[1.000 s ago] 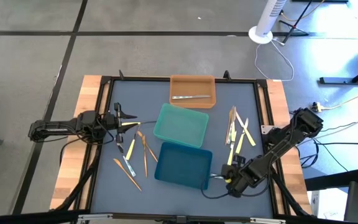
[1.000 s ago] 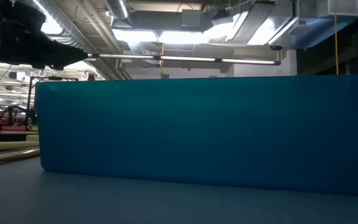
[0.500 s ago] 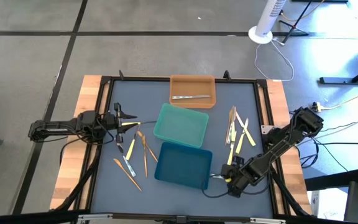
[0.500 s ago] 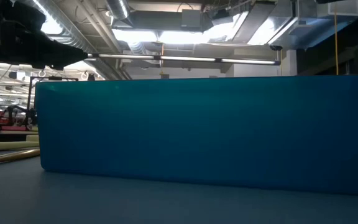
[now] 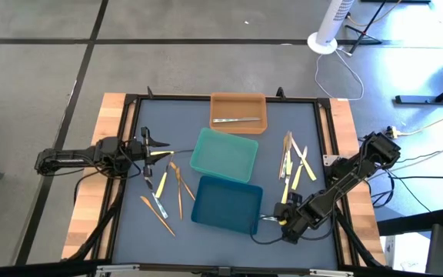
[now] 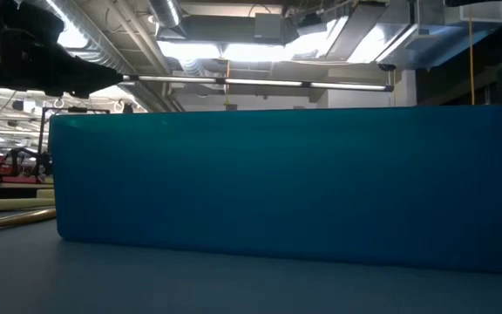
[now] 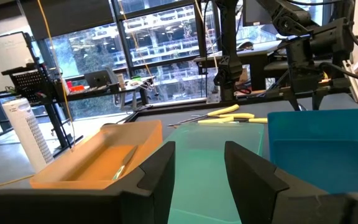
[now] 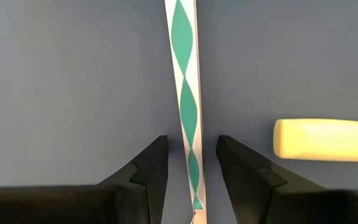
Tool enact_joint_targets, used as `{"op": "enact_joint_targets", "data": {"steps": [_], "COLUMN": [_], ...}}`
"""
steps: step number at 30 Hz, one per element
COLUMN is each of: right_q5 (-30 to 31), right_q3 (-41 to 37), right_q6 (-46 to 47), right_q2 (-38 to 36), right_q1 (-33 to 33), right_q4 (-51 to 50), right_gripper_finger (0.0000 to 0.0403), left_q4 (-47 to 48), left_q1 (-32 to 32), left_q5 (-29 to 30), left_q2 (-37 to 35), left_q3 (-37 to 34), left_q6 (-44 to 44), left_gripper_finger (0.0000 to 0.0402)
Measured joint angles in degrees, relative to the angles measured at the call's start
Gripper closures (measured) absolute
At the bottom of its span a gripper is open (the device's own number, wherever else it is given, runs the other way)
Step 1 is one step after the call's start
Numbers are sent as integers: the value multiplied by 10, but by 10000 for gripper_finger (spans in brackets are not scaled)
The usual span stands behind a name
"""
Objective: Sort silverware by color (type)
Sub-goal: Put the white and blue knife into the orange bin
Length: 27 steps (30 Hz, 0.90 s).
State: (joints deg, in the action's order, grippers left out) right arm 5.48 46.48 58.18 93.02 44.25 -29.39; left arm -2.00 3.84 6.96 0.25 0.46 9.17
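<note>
The patterned utensil is to be sorted into the orange tray (image 5: 238,101) with the matching teal-and-white knife, so the robot's right gripper will grab it by its teal-and-white handle (image 5: 267,218) next.
Slim silverware lies flat on the blue mat in two groups: orange-tan and pale yellow pieces (image 5: 164,194) at the left, and pale yellow and tan ones (image 5: 292,161) at the right. One teal-and-white knife (image 5: 235,120) lies in the orange tray (image 5: 238,101). My right gripper (image 5: 281,221) points down beside the dark blue tray (image 5: 227,204), open. Its fingers (image 8: 151,168) stand on either side of a slim white strip with a teal-green wave pattern (image 8: 186,74), a small gap on each side. A pale yellow utensil end (image 8: 325,140) lies close by. My left gripper (image 5: 151,146) waits open and level at the left edge.
The teal-green tray (image 5: 223,154) sits between the orange and dark blue trays in the middle of the mat. In the low view the dark blue tray's wall (image 6: 277,183) blocks nearly everything. A raised black frame (image 5: 129,108) borders the mat.
</note>
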Motion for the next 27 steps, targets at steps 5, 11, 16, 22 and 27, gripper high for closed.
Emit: {"op": "enact_joint_targets", "data": {"steps": [5, 11, 16, 22, 27], "right_q5": [1, 0, 0, -1, -3], "right_q3": [0, -1, -1, 0, 14], "right_q6": [1, 1, 1, 1, 1], "right_q2": [0, 0, 1, 1, 3], "right_q1": [0, 0, 0, 0, 0], "right_q4": [-3, -5, -5, -4, -21], "right_gripper_finger": [306, 364, 395, 391, 394], "left_q4": [0, 0, 0, 0, 0], "left_q1": [0, 0, 0, 0, 0], "left_q5": [0, 0, 0, 0, 0], "left_q2": [0, 0, 0, 0, 0], "left_q3": [0, 0, 0, 0, 0], "left_q6": [0, 0, 0, 0, 0], "left_gripper_finger": [269, 269, 269, 269, 269]}}
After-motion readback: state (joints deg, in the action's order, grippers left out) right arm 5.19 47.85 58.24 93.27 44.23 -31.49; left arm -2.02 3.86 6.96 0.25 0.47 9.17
